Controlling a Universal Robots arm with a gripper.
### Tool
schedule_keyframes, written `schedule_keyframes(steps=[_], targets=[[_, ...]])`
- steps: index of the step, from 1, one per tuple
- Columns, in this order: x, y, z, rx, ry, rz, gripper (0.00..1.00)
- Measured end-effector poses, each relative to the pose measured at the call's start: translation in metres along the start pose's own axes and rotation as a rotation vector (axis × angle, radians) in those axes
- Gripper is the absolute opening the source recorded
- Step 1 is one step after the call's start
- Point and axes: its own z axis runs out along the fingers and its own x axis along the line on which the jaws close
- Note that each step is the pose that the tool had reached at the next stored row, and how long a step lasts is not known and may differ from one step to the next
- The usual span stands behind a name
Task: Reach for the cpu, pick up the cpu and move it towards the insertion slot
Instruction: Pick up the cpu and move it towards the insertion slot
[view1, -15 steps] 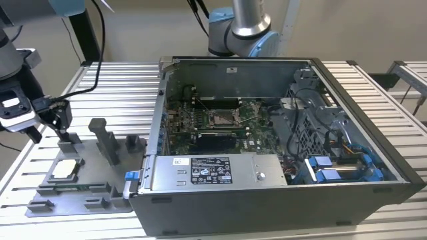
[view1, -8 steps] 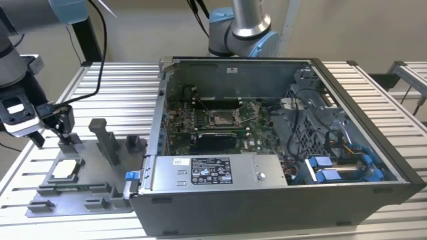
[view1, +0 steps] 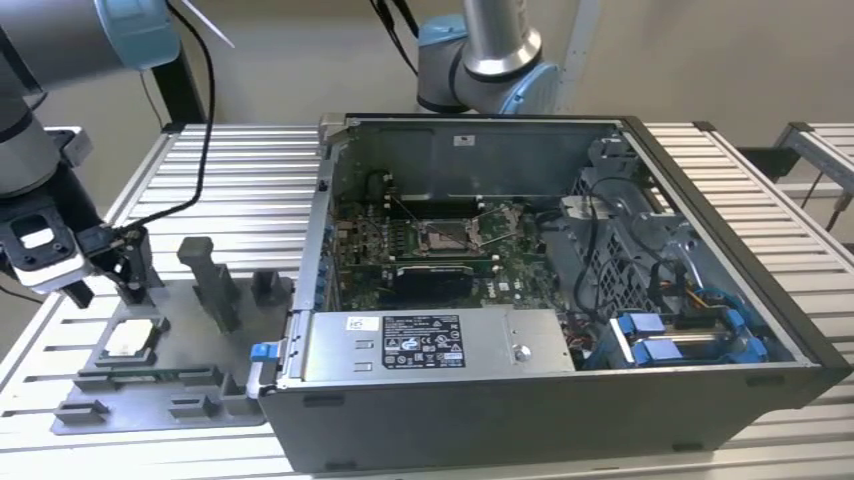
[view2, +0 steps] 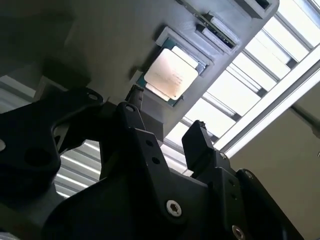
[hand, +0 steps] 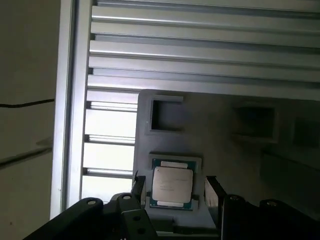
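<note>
The pocket's raised sides hug two opposite ends of the cpu (view1: 130, 338), so my gripper next needs to grab the cpu's exposed side edges to pick it up.
The cpu (view1: 130, 338) lies silver face up in a pocket of the grey fixture plate (view1: 160, 415), at the exterior view's left. My gripper (view1: 107, 288) hangs just above it, open. In both wrist views the cpu (hand: 172, 184) (view2: 171, 74) sits below the gap between the two black fingers (hand: 215, 192), and nothing is held. The gripper (hand: 176, 194) (view2: 165, 117) stands apart from the chip. The insertion slot (view1: 443, 236), a shiny square frame with a dark centre, sits on the motherboard inside the open computer case.
The open grey computer case (view1: 534, 400) takes up the exterior view's middle and right. Upright grey blocks (view1: 214, 285) stand on the fixture plate close to the gripper. A second arm's base (view1: 481, 60) rises behind the case. Everything rests on a slatted aluminium table (view1: 240, 190).
</note>
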Motion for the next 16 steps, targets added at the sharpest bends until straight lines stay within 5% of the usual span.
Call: schedule_keyframes(steps=[16], targets=[[0.0, -0.0073, 0.026, 0.0001, -0.0011, 0.031, 1.0]])
